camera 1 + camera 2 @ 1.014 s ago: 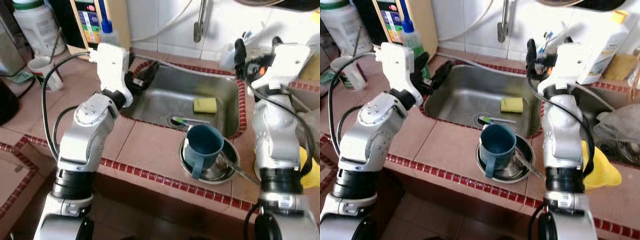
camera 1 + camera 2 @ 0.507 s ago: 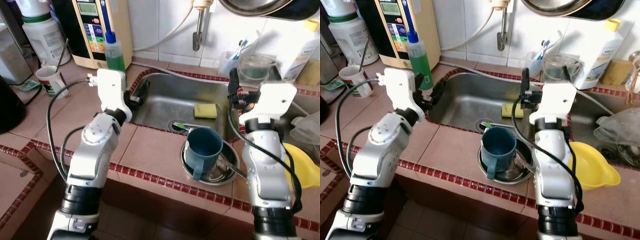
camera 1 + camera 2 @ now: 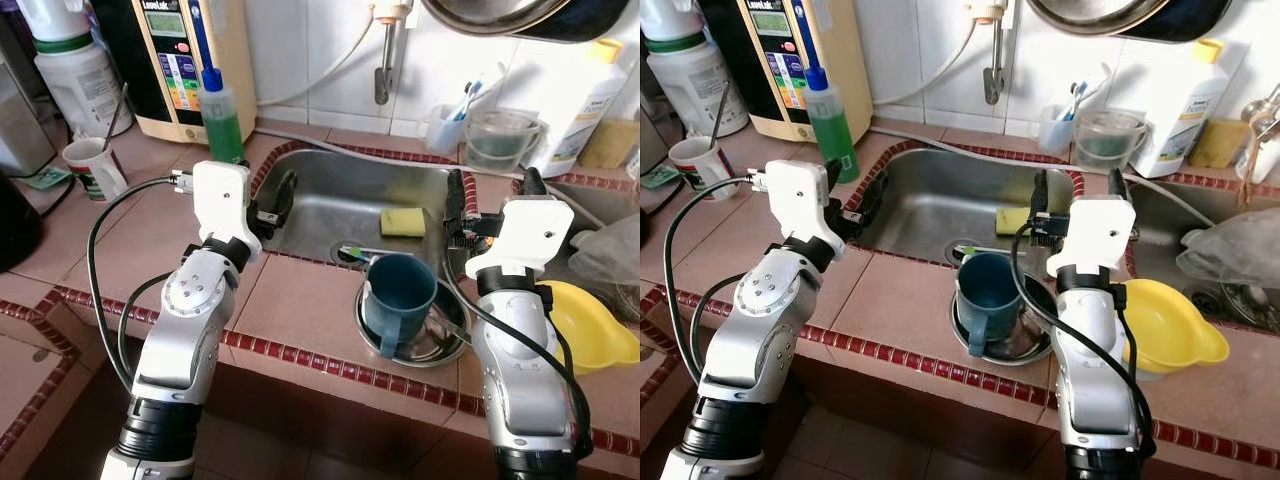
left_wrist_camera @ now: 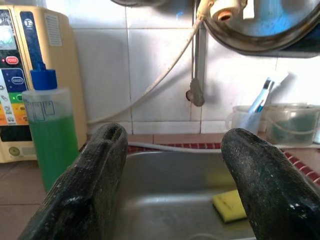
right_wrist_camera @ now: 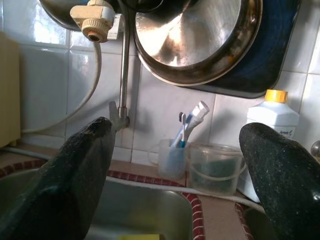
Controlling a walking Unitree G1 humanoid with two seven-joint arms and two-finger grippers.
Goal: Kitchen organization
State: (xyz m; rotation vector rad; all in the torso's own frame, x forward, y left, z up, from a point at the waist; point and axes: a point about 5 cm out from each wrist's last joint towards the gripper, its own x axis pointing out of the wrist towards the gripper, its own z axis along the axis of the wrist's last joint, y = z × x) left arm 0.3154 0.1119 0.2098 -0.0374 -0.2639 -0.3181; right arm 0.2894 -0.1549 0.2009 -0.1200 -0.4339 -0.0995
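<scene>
My left gripper should reach the mug and grab its rim [image 3: 369, 287], which stands above the steel bowl that closes around the lower part of the mug.
A blue mug [image 3: 400, 300] stands in a steel bowl [image 3: 437, 350] on the tiled counter in front of the sink [image 3: 330, 205]. A spoon [image 3: 452, 324] leans in the bowl. In the sink lie a yellow sponge [image 3: 402, 222] and a toothbrush [image 3: 362, 252] near the drain. My left gripper [image 3: 272, 205] hovers open over the sink's left rim, empty; its wrist view looks across the basin past its fingers [image 4: 95, 175] to the sponge [image 4: 231, 206]. My right gripper [image 3: 492, 190] stands open and empty above the sink's right rim, behind the mug.
A green soap bottle [image 3: 222, 115] and a water dispenser [image 3: 180, 60] stand at the back left, with a mug [image 3: 95, 168] beside them. A toothbrush cup [image 3: 445, 125], a plastic tub [image 3: 505, 140] and a white bottle [image 3: 585, 95] line the back wall. A yellow bowl [image 3: 590, 330] lies right.
The whole picture has shifted as the camera moved. My right gripper has drawn back from the toothbrush cup to the sink's right rim. Both grippers stay open and empty.
</scene>
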